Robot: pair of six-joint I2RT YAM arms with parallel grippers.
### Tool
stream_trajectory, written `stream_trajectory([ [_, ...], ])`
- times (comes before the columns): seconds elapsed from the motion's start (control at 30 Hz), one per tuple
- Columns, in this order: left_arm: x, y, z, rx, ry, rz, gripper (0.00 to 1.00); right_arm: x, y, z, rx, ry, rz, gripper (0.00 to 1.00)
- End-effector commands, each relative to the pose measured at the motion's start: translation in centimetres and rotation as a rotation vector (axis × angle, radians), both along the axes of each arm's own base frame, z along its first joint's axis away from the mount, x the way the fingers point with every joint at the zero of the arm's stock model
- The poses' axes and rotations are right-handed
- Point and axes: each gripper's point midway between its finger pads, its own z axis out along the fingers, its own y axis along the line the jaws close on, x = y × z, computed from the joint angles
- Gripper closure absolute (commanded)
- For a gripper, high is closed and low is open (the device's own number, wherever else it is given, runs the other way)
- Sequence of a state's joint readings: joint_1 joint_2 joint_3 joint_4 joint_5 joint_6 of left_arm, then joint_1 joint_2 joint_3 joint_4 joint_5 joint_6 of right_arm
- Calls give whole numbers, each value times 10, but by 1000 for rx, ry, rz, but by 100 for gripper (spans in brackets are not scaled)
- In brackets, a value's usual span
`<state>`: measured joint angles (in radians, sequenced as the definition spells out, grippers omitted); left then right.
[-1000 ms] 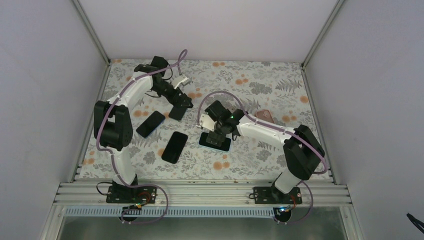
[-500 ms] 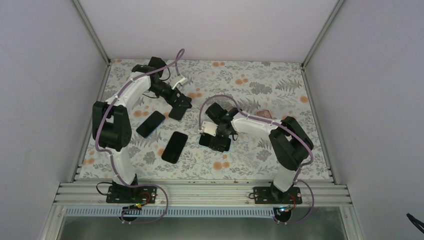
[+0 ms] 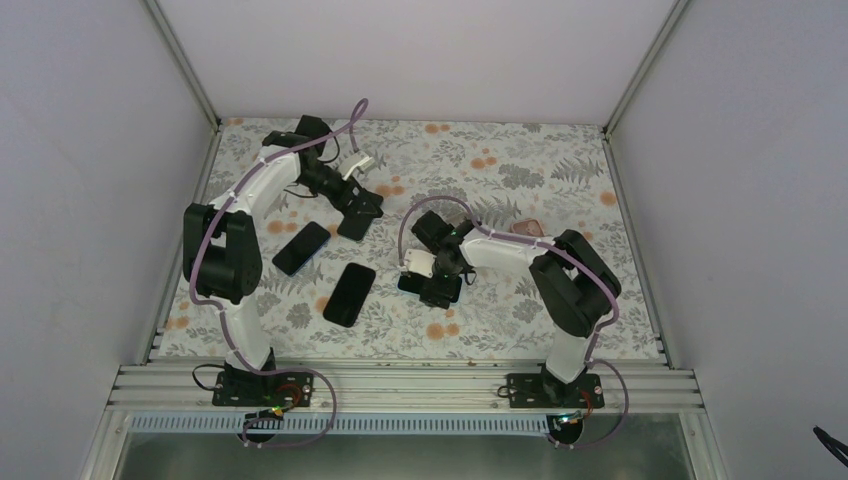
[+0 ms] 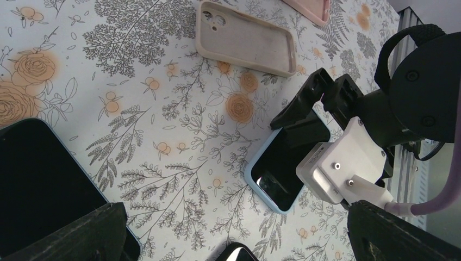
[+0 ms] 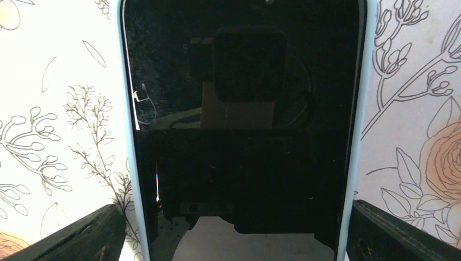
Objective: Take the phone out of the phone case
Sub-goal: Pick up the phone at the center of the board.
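Observation:
My right gripper should close now and would hold the cased phone: both long edges are between its fingers.
A black phone in a light-blue case lies flat on the floral mat near the middle. My right gripper is right over it and open. In the right wrist view the phone fills the frame, and the gripper straddles it with a finger outside each long edge of the case. My left gripper is open and empty at the back left, above another dark phone. In the left wrist view the cased phone lies partly under the right gripper.
Two more dark phones lie left of centre. An empty beige case and a pink case lie beyond the right gripper; the pink case also shows in the top view. White walls enclose the mat.
My right gripper has shifted a little towards the near side over the cased phone, and the right arm's elbow has swung left. The left arm has hardly moved.

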<state>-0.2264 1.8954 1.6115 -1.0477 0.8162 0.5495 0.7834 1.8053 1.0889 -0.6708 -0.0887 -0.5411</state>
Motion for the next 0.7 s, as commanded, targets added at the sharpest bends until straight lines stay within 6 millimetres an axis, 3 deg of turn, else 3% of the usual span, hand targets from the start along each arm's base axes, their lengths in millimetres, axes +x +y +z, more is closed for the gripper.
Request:
stream_trajectory([
  [0.0,-1,-1,16,-35,-41,-7,0,-2,-4,-13,-12,17,27,0],
  [0.2,-4,-2,14,-47,-27,-14,0,-10,-10,-27,-39,59,26,7],
  [0.37,-4,-3,17,-52,-31,-17,0,-9,-10,-27,-41,53,14,30],
  [0.5,-4,-5,19,-65,-17,-19,0,5,-5,-8,-13,-24,-3,34],
  [0.67,-10,-12,18,-106,53,-49,0,34,4,31,37,-177,-47,35],
])
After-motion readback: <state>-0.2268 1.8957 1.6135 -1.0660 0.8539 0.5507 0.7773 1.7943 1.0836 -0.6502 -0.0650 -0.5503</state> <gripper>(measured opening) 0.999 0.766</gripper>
